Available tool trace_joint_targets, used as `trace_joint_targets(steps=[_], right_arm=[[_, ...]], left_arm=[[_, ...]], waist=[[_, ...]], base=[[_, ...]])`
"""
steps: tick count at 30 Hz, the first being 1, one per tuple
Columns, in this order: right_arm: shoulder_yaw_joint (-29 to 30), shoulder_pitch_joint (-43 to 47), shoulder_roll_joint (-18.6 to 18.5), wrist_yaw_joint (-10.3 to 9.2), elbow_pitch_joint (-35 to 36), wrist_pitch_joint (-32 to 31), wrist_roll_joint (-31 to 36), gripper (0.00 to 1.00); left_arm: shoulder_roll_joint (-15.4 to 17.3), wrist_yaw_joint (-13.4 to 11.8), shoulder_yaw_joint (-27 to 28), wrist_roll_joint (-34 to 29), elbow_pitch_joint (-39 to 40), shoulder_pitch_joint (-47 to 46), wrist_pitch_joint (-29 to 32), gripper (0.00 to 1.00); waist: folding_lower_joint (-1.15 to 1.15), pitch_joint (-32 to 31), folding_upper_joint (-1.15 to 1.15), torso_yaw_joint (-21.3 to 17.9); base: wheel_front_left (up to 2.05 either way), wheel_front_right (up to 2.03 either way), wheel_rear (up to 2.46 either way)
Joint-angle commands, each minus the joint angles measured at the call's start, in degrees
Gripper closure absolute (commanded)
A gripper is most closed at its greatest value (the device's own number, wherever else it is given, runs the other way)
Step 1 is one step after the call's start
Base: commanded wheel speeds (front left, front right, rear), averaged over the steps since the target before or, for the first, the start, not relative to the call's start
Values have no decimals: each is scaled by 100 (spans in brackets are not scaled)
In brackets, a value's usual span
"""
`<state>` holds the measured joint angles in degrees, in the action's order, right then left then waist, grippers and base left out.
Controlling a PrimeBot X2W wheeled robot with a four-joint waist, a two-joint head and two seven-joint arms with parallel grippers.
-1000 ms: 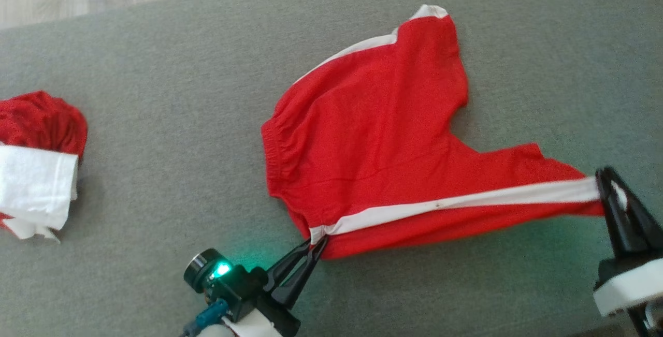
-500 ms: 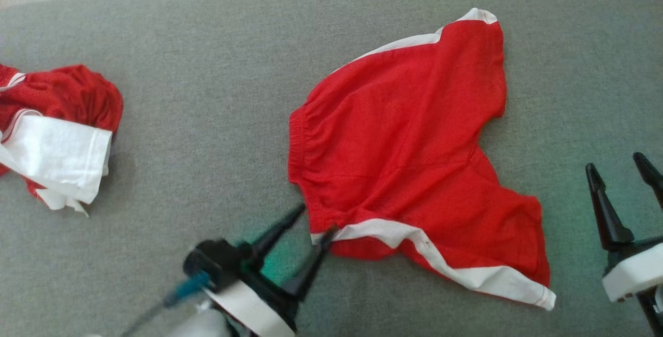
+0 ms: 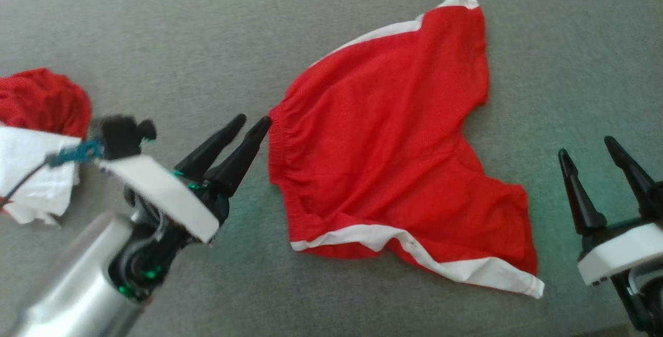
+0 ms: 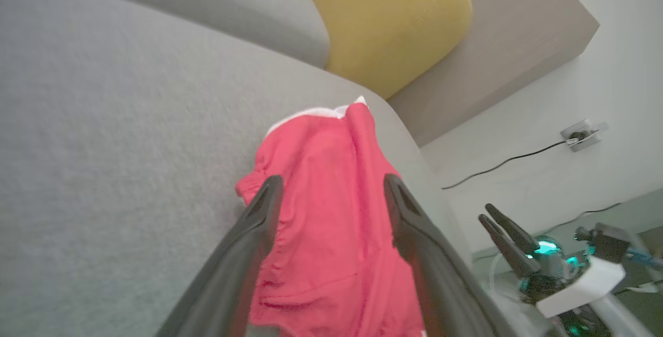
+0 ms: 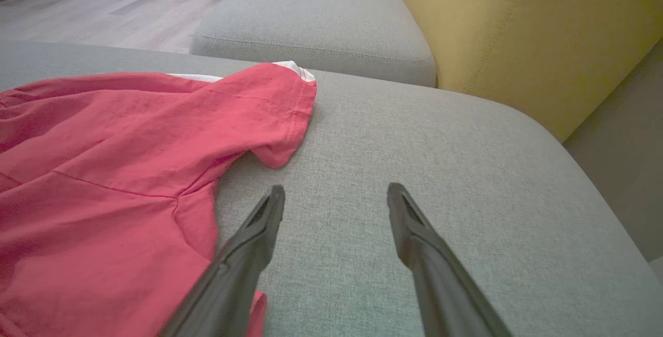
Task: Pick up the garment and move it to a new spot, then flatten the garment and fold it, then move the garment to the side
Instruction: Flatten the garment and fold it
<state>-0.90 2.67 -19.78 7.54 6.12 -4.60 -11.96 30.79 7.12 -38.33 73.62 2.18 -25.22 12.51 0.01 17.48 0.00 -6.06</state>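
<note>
Next, the left gripper grabs the red shorts (image 3: 391, 126) by their elastic waistband (image 3: 277, 150) to pick them up and move them to a new spot.
Red shorts with white side stripes (image 3: 383, 145) lie spread on the grey sofa seat (image 3: 207, 52), waistband toward the left. My left gripper (image 3: 252, 120) hovers open just left of the waistband, holding nothing; in the left wrist view the shorts (image 4: 331, 213) show between its spread fingers. My right gripper (image 3: 585, 146) stands open to the right of the lower leg hem, apart from the cloth. The right wrist view has the shorts (image 5: 119, 161) at the left, and bare cushion lies between that gripper's fingers (image 5: 254, 238).
A heap of red and white clothes (image 3: 36, 140) lies at the seat's left edge. A yellow cushion (image 5: 544, 31) and a second grey seat cushion (image 5: 316, 21) stand beyond the shorts. Wooden floor (image 5: 103, 5) lies past the sofa.
Both grippers have let go of the shorts' striped edge and opened. The left gripper has risen and moved up to the waistband's left side. The stretched leg has slackened onto the seat.
</note>
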Motion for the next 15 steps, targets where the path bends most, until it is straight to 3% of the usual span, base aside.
trace_joint_targets(steps=[1, 5, 15], right_arm=[[-91, -136, -127, -5, 125, 88, -14, 0], [-153, -260, -76, -5, -9, 210, -27, 0], [-223, -334, 74, -5, -211, 488, -263, 0]], left_arm=[[166, 35, 178, 243, 13, -259, 237, 0], [343, 35, -50, 407, -452, -573, 866, 0], [175, 36, -395, 30, -1044, -758, 486, 0]], waist=[[-1, 81, 0, -120], [-1, 194, 0, -317], [-1, 371, 0, -511]], base=[[0, 0, 0], [0, 0, 0], [0, 0, 0]])
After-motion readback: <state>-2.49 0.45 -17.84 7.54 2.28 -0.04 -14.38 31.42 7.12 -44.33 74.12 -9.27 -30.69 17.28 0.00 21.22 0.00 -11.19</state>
